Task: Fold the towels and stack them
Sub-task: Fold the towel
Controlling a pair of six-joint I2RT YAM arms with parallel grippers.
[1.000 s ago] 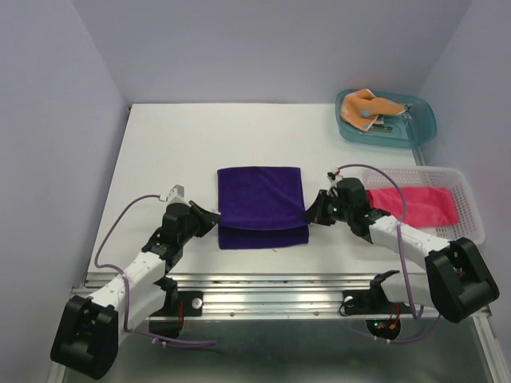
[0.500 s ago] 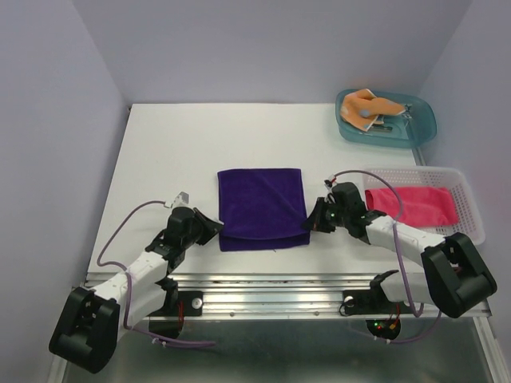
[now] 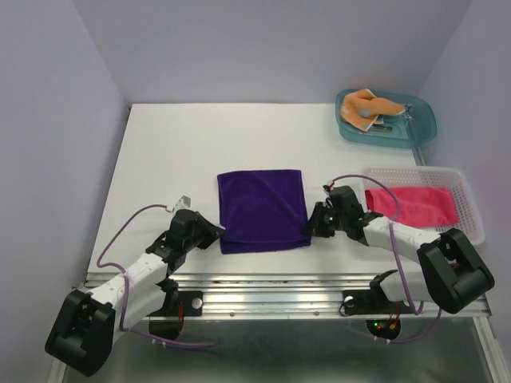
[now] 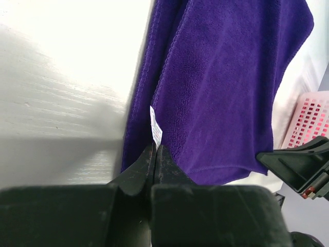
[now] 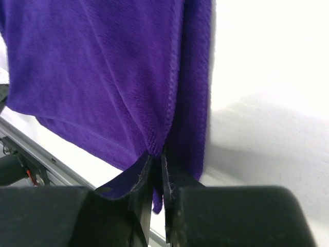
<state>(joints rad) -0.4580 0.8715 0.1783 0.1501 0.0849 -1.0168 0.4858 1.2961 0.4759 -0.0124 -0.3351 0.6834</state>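
The folded layers lie flat on the tabletop, so the robot's left gripper should open, and the cloth edge would rest in place.
The dark purple towel (image 3: 262, 209) lies folded in the middle of the table, its layers stacked. My left gripper (image 3: 215, 232) is at its near left corner, shut on the cloth edge (image 4: 221, 92) by the white tag (image 4: 156, 131). At the near right corner my right gripper (image 3: 310, 227) has its jaws only a sliver apart, and the purple corner (image 5: 92, 67) still sits between them. The pink-red towel (image 3: 415, 203) lies in a white basket. The orange dotted towel (image 3: 363, 108) sits crumpled in a teal tray.
The white basket (image 3: 467, 209) stands just behind my right arm. The teal tray (image 3: 427, 120) is at the back right. A metal rail (image 3: 271, 283) runs along the near table edge. Lilac walls close in the left, back and right.
Both grippers have moved towards the near edge, drawing the towel's upper layer down over the lower fold. The right jaws have parted slightly.
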